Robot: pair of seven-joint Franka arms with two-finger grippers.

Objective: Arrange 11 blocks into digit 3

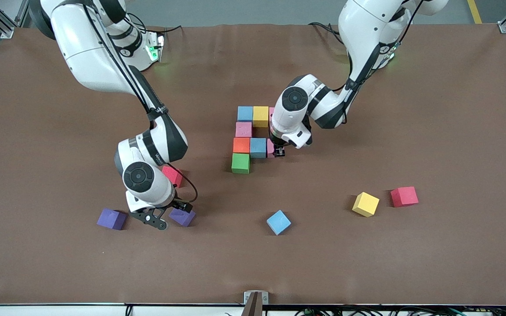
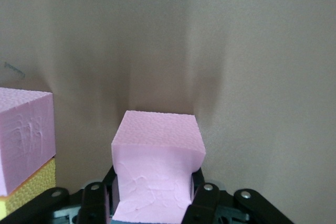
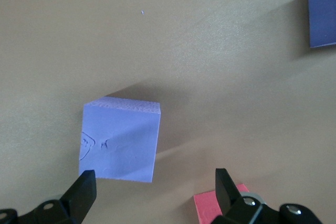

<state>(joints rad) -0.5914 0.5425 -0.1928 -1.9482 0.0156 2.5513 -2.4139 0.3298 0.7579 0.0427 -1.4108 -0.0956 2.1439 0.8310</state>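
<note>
My left gripper is ready to open, as its pink cube (image 2: pixel 157 145) rests level on the tabletop beside the blue cube.
A partial figure lies mid-table: blue (image 1: pixel 245 113), yellow (image 1: pixel 260 116) and a partly hidden pink cube (image 1: pixel 271 111) in a row, then pink (image 1: pixel 243 129), orange (image 1: pixel 241 145) with blue (image 1: pixel 258 147) beside it, and green (image 1: pixel 240 163). My left gripper (image 1: pixel 278 152) is shut on a pink cube (image 2: pixel 157 161), which sits right beside that second blue cube (image 1: pixel 271 148). My right gripper (image 1: pixel 169 213) hangs open and empty over the table between two purple cubes (image 1: pixel 112 219) (image 1: pixel 182 216); one purple cube (image 3: pixel 119 140) lies just ahead of its fingertips.
Loose cubes lie nearer the front camera: blue (image 1: pixel 278 222), yellow (image 1: pixel 365 204) and red (image 1: pixel 404 196) toward the left arm's end. Another red cube (image 1: pixel 172 175) lies under the right arm's wrist and shows in the right wrist view (image 3: pixel 215 209).
</note>
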